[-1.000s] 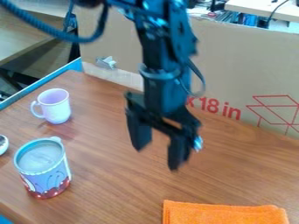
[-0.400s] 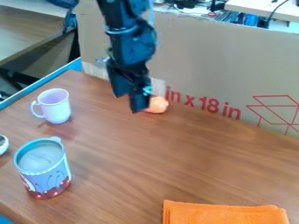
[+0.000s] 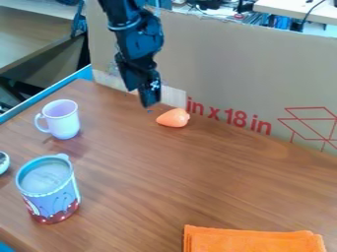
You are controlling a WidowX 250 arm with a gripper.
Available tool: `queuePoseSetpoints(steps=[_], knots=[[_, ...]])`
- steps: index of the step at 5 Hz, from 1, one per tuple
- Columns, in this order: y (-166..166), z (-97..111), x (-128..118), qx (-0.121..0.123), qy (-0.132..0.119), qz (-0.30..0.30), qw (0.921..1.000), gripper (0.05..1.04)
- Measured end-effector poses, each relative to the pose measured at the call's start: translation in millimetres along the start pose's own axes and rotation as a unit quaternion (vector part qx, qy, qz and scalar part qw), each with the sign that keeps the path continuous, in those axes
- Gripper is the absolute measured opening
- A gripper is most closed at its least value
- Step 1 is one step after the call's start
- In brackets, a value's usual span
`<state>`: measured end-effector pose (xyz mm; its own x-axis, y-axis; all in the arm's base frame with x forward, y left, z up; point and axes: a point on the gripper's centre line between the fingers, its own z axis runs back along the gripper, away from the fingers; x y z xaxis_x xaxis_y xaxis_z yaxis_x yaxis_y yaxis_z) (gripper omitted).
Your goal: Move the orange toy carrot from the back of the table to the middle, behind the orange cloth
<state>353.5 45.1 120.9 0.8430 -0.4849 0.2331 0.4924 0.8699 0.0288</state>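
I will next grab the orange object by its rounded body with my gripper. Then I will move the object across the table toward the folded orange cloth.
The gripper [image 3: 139,98] hangs at the upper left of centre in the camera view, in front of the cardboard. Its two fingertips stand apart, one lower than the other, and it is open with nothing seen between them. An orange, pear-shaped object [image 3: 173,118] lies on its side on the table, just right of and below the gripper, not touching it. To the left stands an upright light purple mug [image 3: 62,119]. A larger blue and red patterned cup with a lid [image 3: 49,189] is upright at the lower left.
A folded orange cloth [image 3: 253,239] lies on the wooden table [image 3: 197,182] at the lower right. Part of a small white object [image 3: 3,162] shows at the left edge. Upright cardboard [image 3: 263,74] walls the table's far side, and a blue rim [image 3: 43,94] runs along the left.
The gripper has moved up, left and back toward the cardboard, turning as it went. The orange object, hidden behind the arm at first, is uncovered. Mug, cup and cloth have stayed put.
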Motion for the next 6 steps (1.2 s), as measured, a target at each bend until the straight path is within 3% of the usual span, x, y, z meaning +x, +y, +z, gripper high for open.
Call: queuePoseSetpoints(steps=[3,4,5,6], knots=[[26.1,-47.3,33.2,0.012,0.031,-0.012,0.9994,1.001],[26.0,-60.2,38.2,0.002,0.063,-0.02,0.9978,1.001],[25.4,-76.1,34.2,-0.026,0.1,-0.013,0.9946,1.001],[30.6,-81.4,35.5,-0.019,0.11,-0.006,0.9937,1.001]])
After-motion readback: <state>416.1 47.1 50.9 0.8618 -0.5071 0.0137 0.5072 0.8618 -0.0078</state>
